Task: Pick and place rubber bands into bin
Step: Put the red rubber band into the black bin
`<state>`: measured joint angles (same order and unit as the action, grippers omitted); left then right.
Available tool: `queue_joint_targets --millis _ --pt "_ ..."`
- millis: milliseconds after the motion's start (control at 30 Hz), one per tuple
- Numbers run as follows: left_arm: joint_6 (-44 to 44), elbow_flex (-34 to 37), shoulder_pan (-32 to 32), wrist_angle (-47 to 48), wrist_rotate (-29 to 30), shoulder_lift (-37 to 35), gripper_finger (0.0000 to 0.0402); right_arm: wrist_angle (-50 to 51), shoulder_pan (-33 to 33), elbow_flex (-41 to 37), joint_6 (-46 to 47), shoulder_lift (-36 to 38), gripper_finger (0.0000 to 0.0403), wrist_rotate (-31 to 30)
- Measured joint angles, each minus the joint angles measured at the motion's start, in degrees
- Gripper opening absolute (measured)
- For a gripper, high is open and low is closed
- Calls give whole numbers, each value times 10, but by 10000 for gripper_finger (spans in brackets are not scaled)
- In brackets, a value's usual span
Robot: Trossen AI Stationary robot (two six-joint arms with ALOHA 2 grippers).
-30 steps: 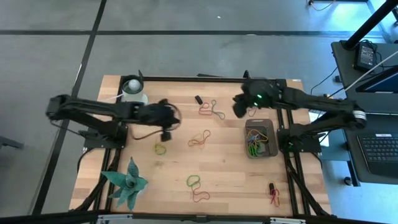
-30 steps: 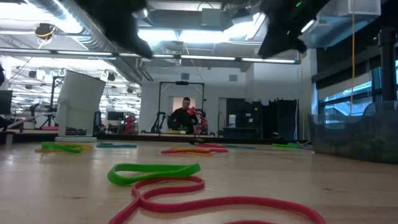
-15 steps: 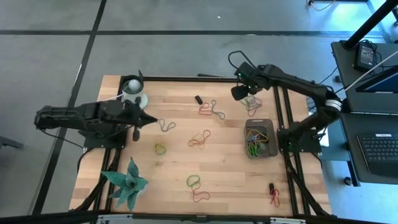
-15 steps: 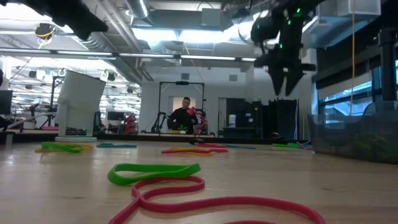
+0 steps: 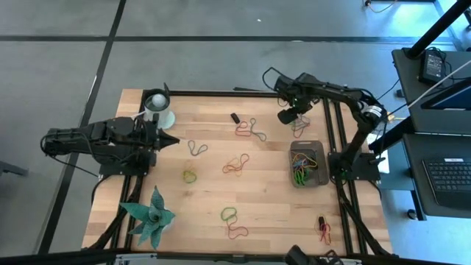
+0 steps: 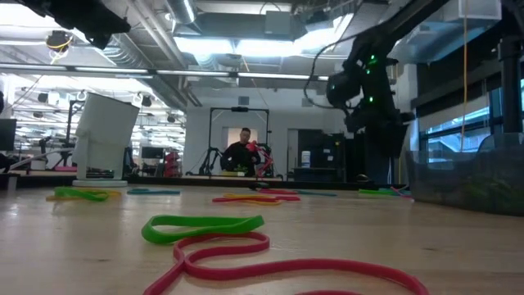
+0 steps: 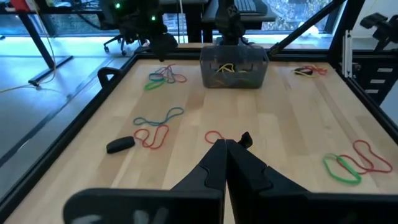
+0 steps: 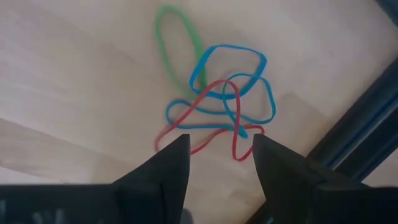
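Note:
My right gripper should pick up the red rubber band by its looped end (image 8: pixel 244 147) next, so that it can move the red rubber band into the bin.
My right gripper (image 8: pixel 221 155) is open and points down over a tangle of green, blue and red rubber bands (image 8: pixel 214 99) lying flat near the table's far right corner (image 5: pixel 298 126); its fingers stand above the tangle's edge, apart from it. The bin (image 5: pixel 307 163), a dark grey tray with several bands inside, sits nearer along the right edge. Other rubber bands lie loose on the wood (image 5: pixel 235 163), (image 5: pixel 229 213). My left gripper (image 5: pixel 169 140) is shut on nothing, drawn back at the table's left side, raised above the wood (image 7: pixel 227 146).
A white lamp (image 5: pixel 157 107) stands at the far left, and a green spiky plant figure (image 5: pixel 151 217) at the near left. A small black oblong piece (image 5: pixel 235 117) lies by bands at the far middle. A black frame rail (image 8: pixel 360 130) runs close beside the tangle.
My right gripper has swung from over the bin's far side toward the table's far right corner, tipped from slanting to pointing down, and sunk over the tangle of bands. My left gripper has drawn back from the table's middle toward the left edge. No band has moved.

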<state>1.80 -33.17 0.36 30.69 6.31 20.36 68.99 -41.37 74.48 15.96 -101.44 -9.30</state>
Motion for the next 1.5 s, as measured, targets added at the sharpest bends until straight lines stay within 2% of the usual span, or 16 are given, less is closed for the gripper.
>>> queue_joint_targets --millis 333,567,1033,1200,1400,1500 --pt "15 0 0 14 0 0 3 2 -3 0 -46 -66 138 -1" --pt "22 0 0 14 -8 0 1 11 -35 0 -45 -97 116 -2" --pt "21 0 0 13 -19 0 1 2 -65 -80 -41 -100 87 -2" --pt "20 0 0 13 -17 0 5 -10 -65 -95 -40 -100 60 -1" --pt "20 0 0 13 -15 0 1 -3 -65 -88 -29 -100 9 -1" --pt "20 0 0 13 -15 0 3 16 -65 -81 -28 -92 7 -1"
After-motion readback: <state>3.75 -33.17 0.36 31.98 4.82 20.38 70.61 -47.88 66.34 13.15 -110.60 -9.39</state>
